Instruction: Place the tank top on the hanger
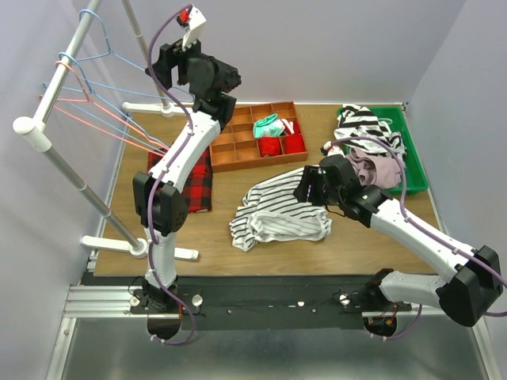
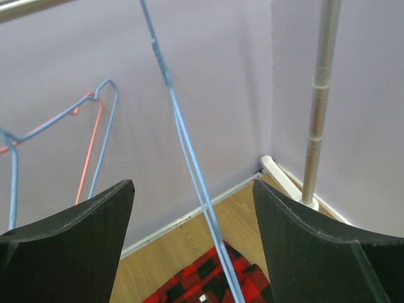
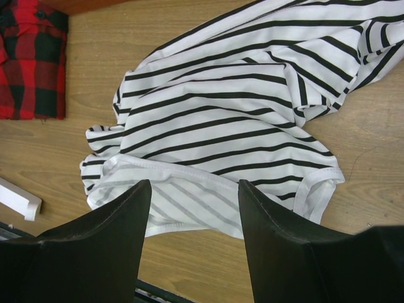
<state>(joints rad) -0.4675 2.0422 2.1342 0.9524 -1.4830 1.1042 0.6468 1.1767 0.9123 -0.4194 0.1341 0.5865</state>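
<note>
The left gripper needs to grab the light-blue hanger by its near-side wire [image 1: 150, 72] next, so that the hanger's far end stays free for the tank top.
The tank top [image 1: 277, 210], white with thin black stripes, lies crumpled on the wooden table mid-front. It fills the right wrist view [image 3: 221, 113]. My right gripper [image 1: 305, 187] is open and empty, hovering just above the top's hem edge [image 3: 192, 189], not touching it. My left gripper [image 1: 164, 63] is raised high at the back left by the clothes rack. It is open, and the light-blue hanger's [image 1: 119, 57] thin wire [image 2: 189, 158] runs between its fingers [image 2: 192, 189] without being clamped.
A rack rail [image 1: 59, 71] at left carries more blue and pink-red hangers [image 1: 95, 120]. A red-black plaid shirt [image 1: 188, 178] lies under the left arm. A wooden compartment tray [image 1: 238, 150] and a green bin [image 1: 412, 158] with a broad-striped garment [image 1: 364, 123] stand behind. A rack post [image 2: 319, 95] rises at the back.
</note>
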